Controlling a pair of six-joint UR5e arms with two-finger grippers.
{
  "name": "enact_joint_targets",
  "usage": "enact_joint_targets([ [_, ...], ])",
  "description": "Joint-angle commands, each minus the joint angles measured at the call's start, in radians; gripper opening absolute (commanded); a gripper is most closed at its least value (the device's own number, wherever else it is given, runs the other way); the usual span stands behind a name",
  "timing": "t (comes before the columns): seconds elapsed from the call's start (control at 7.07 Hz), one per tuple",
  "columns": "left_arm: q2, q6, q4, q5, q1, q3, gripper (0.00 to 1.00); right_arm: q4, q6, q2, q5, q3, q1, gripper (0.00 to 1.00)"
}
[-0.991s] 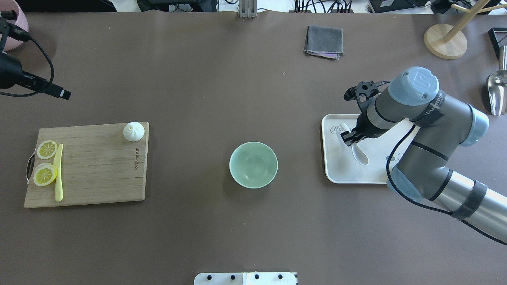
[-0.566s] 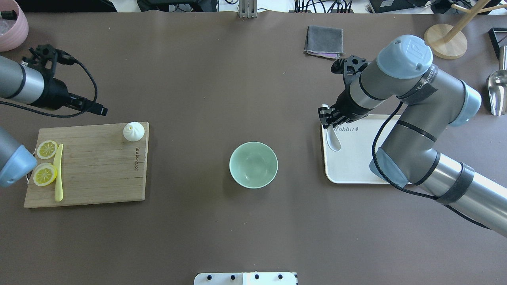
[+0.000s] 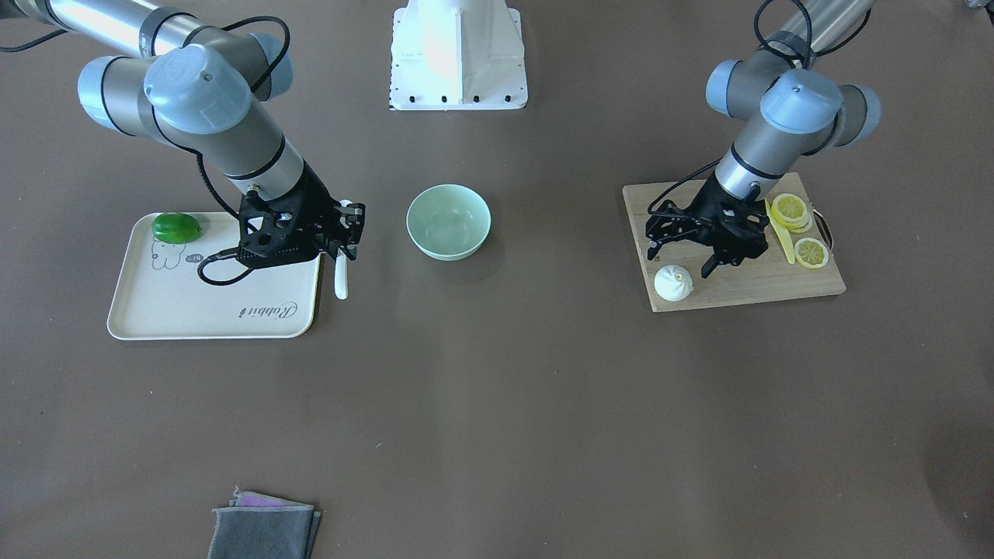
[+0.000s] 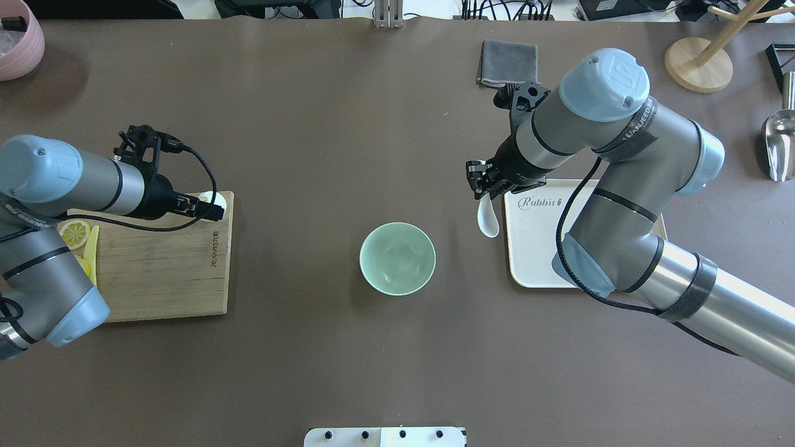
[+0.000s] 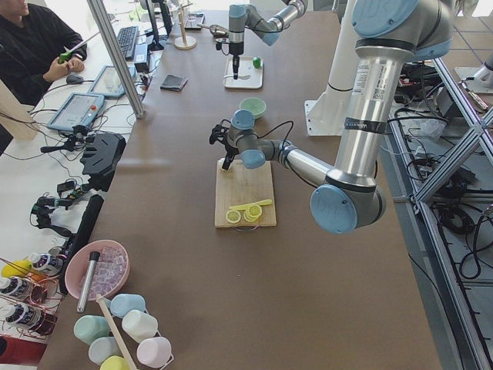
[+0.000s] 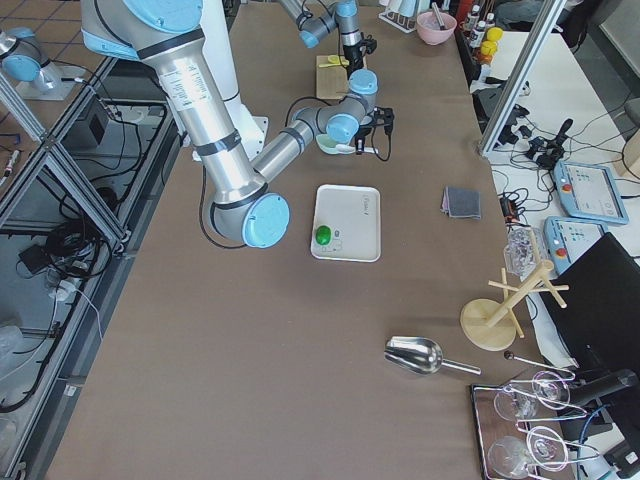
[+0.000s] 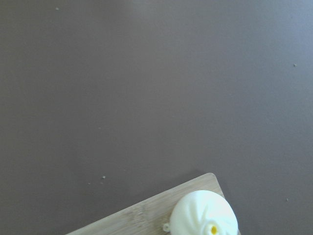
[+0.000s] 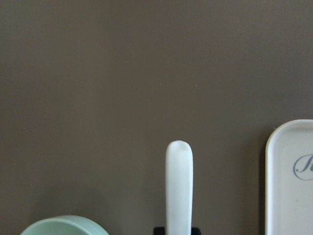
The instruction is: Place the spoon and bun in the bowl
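The bun's body [image 3: 672, 287] is wide and round, so the left gripper should next grab the bun by its narrow twisted top [image 3: 673, 276].
The white spoon [image 4: 487, 221] is held about level in my right gripper [image 4: 482, 188], which is shut on its handle, just left of the tray and right of the bowl. It also shows in the front view [image 3: 340, 281] and the right wrist view [image 8: 179, 186]. The mint-green bowl [image 4: 397, 258] stands empty at the table's middle [image 3: 449, 221]. The white bun [image 3: 673, 282] sits on the cutting board's corner [image 7: 204, 220]. My left gripper [image 3: 687, 256] is open just above and beside the bun, apart from it; from overhead it covers most of the bun [image 4: 217, 198].
The wooden cutting board [image 4: 155, 267] holds lemon slices [image 3: 792, 210] and a yellow knife [image 3: 780, 233]. The white tray [image 4: 534, 248] holds a green item [image 3: 176, 227]. A grey cloth [image 4: 508, 62], a wooden stand [image 4: 699, 65], a metal scoop [image 4: 779, 143] and a pink bowl [image 4: 18, 37] lie at the table's edges.
My right gripper lifted the spoon off the tray and carried it left, past the tray's edge toward the bowl. My left arm swung in from the far left to over the bun.
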Motion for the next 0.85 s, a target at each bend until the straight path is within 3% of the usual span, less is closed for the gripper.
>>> enact_joint_targets([
  [0.0,-0.020,-0.005,-0.002,0.038,0.030,0.024,0.91,0.000,0.071,0.042,-0.042,0.002,-0.047,0.00],
  [0.28,-0.017,-0.004,0.009,0.032,0.027,0.018,0.46,0.000,0.103,0.066,-0.083,0.002,-0.090,0.00],
  [0.42,-0.018,-0.004,0.018,-0.007,0.013,0.012,0.32,0.000,0.105,0.068,-0.103,0.002,-0.103,0.00],
  [0.57,-0.012,-0.008,0.017,-0.035,-0.017,0.009,0.04,0.000,0.105,0.068,-0.108,0.002,-0.112,0.00],
  [0.71,-0.009,-0.014,0.017,-0.037,-0.030,0.005,0.00,0.000,0.105,0.070,-0.123,0.002,-0.121,0.00],
])
